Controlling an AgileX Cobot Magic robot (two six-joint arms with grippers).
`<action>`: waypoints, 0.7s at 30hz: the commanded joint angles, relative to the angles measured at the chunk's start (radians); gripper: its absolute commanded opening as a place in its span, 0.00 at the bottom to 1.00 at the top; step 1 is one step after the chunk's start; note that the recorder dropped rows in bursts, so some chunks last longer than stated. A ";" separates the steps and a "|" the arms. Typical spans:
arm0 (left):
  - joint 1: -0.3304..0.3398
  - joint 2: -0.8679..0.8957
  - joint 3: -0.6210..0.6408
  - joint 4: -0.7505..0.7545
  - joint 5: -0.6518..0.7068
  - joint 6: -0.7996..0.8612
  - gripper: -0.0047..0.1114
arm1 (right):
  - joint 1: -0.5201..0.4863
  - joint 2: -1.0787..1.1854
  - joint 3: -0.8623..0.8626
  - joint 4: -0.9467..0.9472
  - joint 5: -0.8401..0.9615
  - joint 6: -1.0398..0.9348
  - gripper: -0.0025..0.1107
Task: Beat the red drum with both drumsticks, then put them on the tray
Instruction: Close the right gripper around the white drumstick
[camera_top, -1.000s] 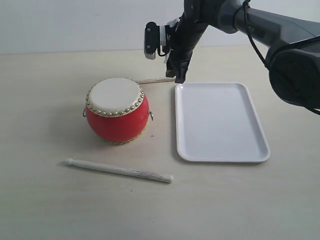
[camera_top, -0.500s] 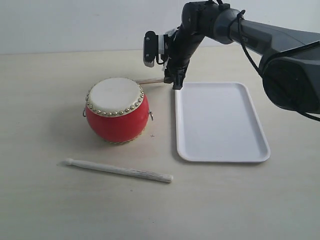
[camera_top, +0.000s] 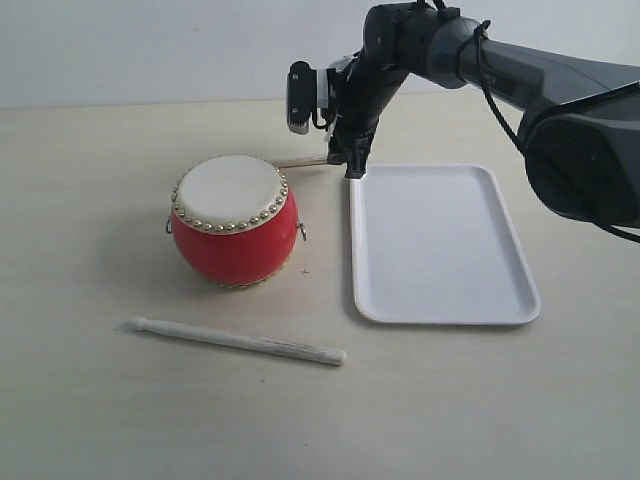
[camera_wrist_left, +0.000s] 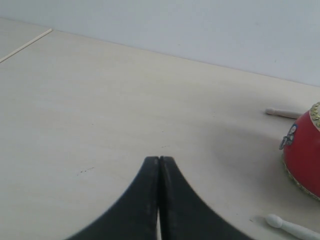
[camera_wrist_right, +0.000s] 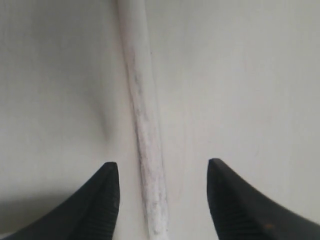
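The drumstick needs to beat the red drum (camera_top: 235, 222), so my right gripper will grab it by its bare end section (camera_top: 328, 159) next.
The red drum (camera_top: 235, 222) with its cream skin stands left of the white tray (camera_top: 440, 245); its red side (camera_wrist_left: 305, 160) shows in the left wrist view. One drumstick (camera_top: 240, 341) lies in front of the drum, its tip (camera_wrist_left: 287, 226) in the left wrist view. The other drumstick (camera_top: 300, 161) lies behind the drum. My right gripper (camera_top: 352, 165) is down over that stick's end, open, with the stick (camera_wrist_right: 145, 125) lying between its fingers, untouched. My left gripper (camera_wrist_left: 159, 160) is shut and empty, out of the exterior view.
The far stick's end (camera_wrist_left: 282, 113) shows past the drum in the left wrist view. The right arm (camera_top: 520, 60) reaches in from the upper right over the table. A pale wall (camera_top: 150, 45) runs behind the table.
The right gripper has dropped lower and slightly left toward the end of the far drumstick during the first half second, then held still. Drum, tray and front stick have not moved.
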 joint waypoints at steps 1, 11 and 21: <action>0.001 -0.005 0.004 0.001 -0.007 -0.005 0.04 | -0.003 0.002 -0.007 0.004 -0.008 -0.010 0.48; 0.001 -0.005 0.004 0.001 -0.007 -0.005 0.04 | -0.003 0.017 -0.007 -0.021 -0.021 -0.006 0.48; 0.001 -0.005 0.004 0.001 -0.007 -0.005 0.04 | -0.003 0.022 -0.007 -0.050 -0.031 -0.008 0.48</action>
